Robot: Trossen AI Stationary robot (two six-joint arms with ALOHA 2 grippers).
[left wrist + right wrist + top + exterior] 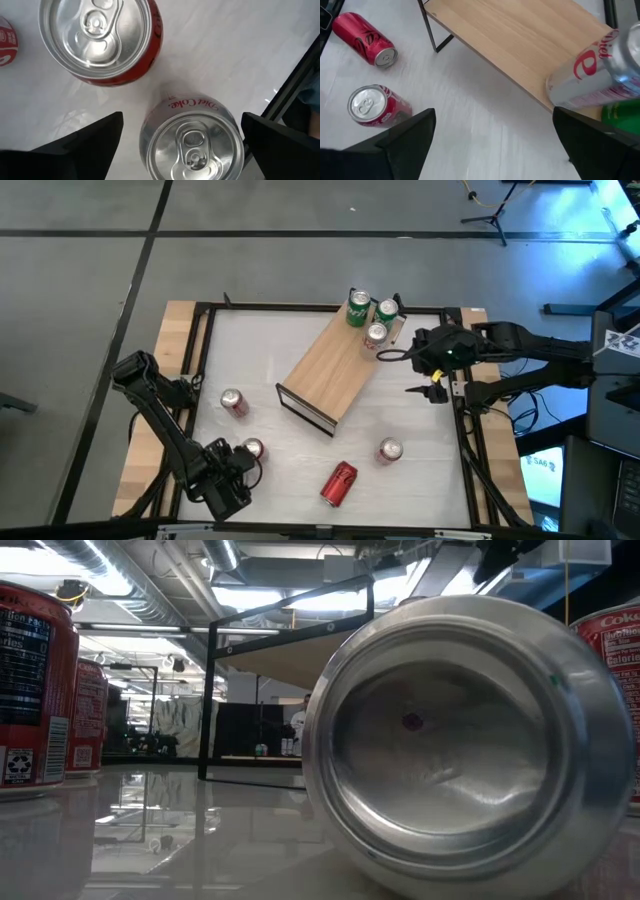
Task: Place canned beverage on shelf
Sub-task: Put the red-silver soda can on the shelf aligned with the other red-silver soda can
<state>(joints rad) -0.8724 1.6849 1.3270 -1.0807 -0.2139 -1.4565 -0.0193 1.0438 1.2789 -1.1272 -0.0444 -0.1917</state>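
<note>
The silver Diet Coke can needs to be set upright on the shelf, so I should next grab the can's side below its rim (186, 104) with my left gripper.
The light-wood shelf (328, 372) stands slantwise at the table's middle. On its far end stand two green cans (358, 308) and a silver Diet Coke can (375, 335), which also shows in the right wrist view (587, 75). My right gripper (405, 372) is open and empty just right of that end of the shelf. My left gripper (248, 456) is open at the near left, pointing down. Its fingers stand on either side of an upright silver Diet Coke can (192, 137). I cannot tell whether they touch it.
An upright red can (232, 402) stands just beyond my left gripper and shows in the left wrist view (100, 35). A red can (338, 483) lies on its side at the near middle. Another red can (389, 450) stands upright right of it. A dark frame (205, 330) borders the table.
</note>
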